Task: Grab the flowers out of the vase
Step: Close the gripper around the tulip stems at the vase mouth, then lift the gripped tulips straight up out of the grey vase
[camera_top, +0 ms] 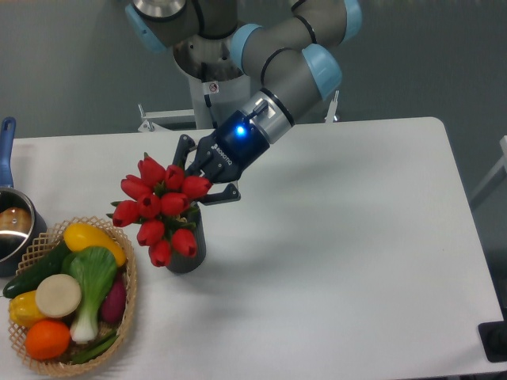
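Note:
The flowers (162, 206) need to be lifted out of the dark grey vase (190, 261), so my gripper has first grabbed them by their stems, below the red tulip buds.
The flowers (162, 206), a bunch of red tulip buds with short green stems, stand in the vase (190, 249), a small dark grey cylinder on the white table. The bunch is wider than the vase and hides its mouth. My gripper (206, 170) comes in from the upper right, at the back right side of the bunch. Its jaws are closed on the stems, under the buds. The stems lie between the fingers. The gripper is closed.
A woven wicker basket (127, 297) of toy vegetables and fruit sits at the front left, close to the vase. A blue-handled metal pot (12, 229) is at the left edge. The robot base (206, 87) stands behind the table.

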Robot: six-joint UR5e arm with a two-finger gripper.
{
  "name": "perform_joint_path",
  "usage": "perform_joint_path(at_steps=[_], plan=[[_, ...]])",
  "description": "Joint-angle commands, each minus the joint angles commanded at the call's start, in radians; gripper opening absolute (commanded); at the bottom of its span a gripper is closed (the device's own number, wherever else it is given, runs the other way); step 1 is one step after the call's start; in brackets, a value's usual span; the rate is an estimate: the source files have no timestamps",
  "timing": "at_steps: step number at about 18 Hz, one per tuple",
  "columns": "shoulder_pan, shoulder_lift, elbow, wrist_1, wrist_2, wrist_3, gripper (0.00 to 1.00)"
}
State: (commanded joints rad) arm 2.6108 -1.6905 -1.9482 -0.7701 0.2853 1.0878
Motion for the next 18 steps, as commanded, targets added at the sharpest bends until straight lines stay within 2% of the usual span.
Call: perform_joint_path(at_steps=[9,15,18], plan=[[0.015,0.023,0.037,0.000,-0.046,-0.107,0.00],[0.083,0.021,0.113,-0.002,-0.115,-0.212,0.00],[0.120,0.020,0.158,-0.002,-0.127,-0.217,0.00]])
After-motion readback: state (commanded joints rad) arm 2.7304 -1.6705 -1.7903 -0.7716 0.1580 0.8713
